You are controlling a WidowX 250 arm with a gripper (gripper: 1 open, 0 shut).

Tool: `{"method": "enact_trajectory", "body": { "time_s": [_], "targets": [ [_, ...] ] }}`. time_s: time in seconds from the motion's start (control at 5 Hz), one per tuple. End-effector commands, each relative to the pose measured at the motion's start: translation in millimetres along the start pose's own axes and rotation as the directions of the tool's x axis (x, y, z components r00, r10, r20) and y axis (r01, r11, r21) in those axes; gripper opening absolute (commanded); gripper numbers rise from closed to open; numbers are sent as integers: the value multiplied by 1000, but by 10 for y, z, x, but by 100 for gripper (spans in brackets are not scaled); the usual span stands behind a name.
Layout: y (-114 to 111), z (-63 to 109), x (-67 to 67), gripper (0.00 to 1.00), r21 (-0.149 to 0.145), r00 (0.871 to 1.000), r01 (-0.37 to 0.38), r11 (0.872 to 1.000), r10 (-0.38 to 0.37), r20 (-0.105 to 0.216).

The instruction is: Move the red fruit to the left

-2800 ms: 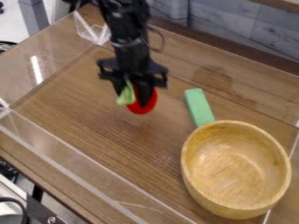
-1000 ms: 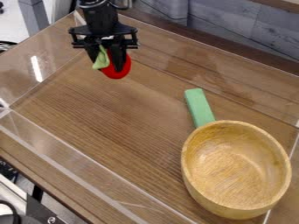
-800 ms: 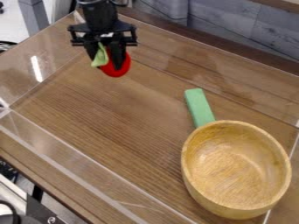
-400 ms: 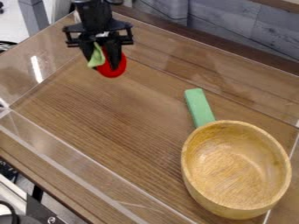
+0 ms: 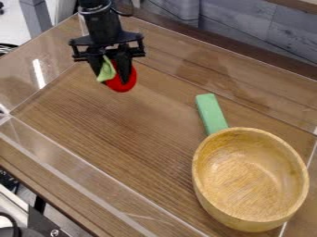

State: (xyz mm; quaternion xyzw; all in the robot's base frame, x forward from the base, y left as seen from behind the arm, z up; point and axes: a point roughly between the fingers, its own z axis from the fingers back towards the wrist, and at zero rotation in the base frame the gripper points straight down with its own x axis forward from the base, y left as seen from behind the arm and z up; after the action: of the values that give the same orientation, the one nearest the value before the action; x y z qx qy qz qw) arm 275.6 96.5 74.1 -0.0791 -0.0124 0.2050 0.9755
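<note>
The red fruit [image 5: 119, 80] is still apart from the pale shiny strip on the left of the table, with some table between them, so my gripper needs to move the fruit about 11 cm to the left, toward that strip, and about 3 cm down before letting go of the fruit.
The red fruit [image 5: 119, 80] is a small round bright red toy with a light green stem piece, at the upper left of the wooden table. My black gripper [image 5: 111, 67] comes down on it from above and is shut on it, its fingers [image 5: 129, 62] on either side of the fruit. Whether the fruit rests on the table or hangs just above it I cannot tell.
A flat light-green oblong block [image 5: 212, 113] lies right of centre. A large wooden bowl [image 5: 250, 177] stands at the lower right. Clear plastic walls [image 5: 74, 176] ring the wooden table surface [image 5: 136, 139].
The gripper carried the red fruit from the middle of the table to the upper left. In the last half second it has come slightly down and toward the front.
</note>
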Motion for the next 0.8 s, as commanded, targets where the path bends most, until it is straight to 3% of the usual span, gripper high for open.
{"method": "enact_trajectory", "body": {
  "time_s": [0.0, 0.2, 0.4, 0.6],
  "targets": [
    [-43, 105, 17, 0, -5, 997, 69, 998, -69, 34],
    [-18, 56, 16, 0, -7, 993, 121, 993, -121, 18],
    [53, -49, 98, 0, -8, 996, 85, 996, -85, 17],
    [198, 113, 219, 0, -14, 997, 69, 997, -69, 36]
  ]
}}
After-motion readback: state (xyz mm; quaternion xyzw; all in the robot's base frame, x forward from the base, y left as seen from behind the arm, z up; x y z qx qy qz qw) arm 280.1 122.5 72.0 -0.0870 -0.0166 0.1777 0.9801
